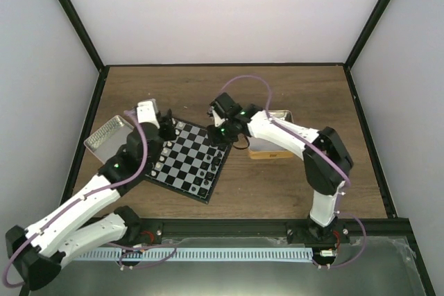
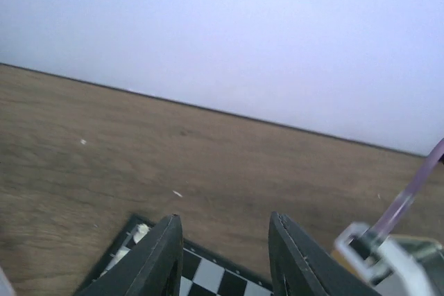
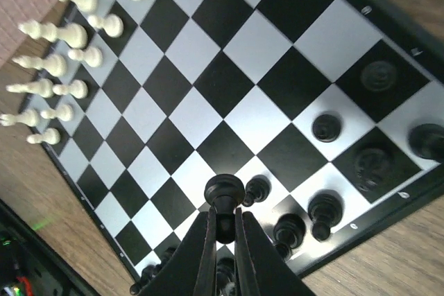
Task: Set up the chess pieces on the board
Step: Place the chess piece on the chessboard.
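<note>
The black chess piece (image 3: 224, 188) is hanging high above the empty dark square between standing pieces, and it would drop onto the board if released now. I need to lower it about 7 cm and move it about 1 cm to the right first, then open my right gripper.
The board (image 1: 186, 164) lies left of the table's middle, turned at an angle. My right gripper (image 3: 224, 214) is shut on a black chess piece (image 3: 224, 188) and holds it above the board (image 3: 208, 81) near the black side. Several black pieces (image 3: 323, 210) stand along that edge, and white pieces (image 3: 69, 32) stand in two rows on the opposite side. In the top view the right gripper (image 1: 220, 133) is over the board's far right edge. My left gripper (image 2: 225, 218) is open with nothing in it, above the board's far corner (image 2: 208, 275), where white pieces (image 2: 142, 233) show.
A silver tin (image 1: 107, 136) sits left of the board, close to the left arm. A gold-rimmed tin (image 1: 276, 149) lies right of the board, partly under the right arm. Dark frame posts and white walls enclose the wooden table (image 1: 277, 88).
</note>
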Available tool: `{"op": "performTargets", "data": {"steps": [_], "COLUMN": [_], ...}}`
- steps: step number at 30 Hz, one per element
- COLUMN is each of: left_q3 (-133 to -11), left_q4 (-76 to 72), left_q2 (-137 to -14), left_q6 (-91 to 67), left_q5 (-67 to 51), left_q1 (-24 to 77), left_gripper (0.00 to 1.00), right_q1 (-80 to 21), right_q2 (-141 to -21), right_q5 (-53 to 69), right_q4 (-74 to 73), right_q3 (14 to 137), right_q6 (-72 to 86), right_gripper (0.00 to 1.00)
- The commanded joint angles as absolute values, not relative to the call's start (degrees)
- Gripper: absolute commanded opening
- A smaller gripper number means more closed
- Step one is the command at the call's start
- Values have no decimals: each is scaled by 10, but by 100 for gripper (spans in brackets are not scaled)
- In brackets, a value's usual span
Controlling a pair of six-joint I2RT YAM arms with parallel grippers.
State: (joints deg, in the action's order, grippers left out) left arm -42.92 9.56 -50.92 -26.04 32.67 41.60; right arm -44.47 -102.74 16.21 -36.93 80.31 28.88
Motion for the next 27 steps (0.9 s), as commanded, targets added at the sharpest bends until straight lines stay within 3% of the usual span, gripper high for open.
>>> {"op": "performTargets", "data": {"steps": [1, 27], "left_q3": [-439, -416], "left_q4": [142, 127], "left_q2": [-453, -421], "left_q6": [-235, -242], "left_q5": [405, 387], "left_q1": [412, 412], "left_gripper": [36, 36], "right_q1": [-477, -493], "right_q2": [-1082, -1199], "right_q5": [115, 30], "right_q4": [-442, -533], "right_q3": [864, 971], "right_q6": [280, 270], "right_gripper": [1, 4]}}
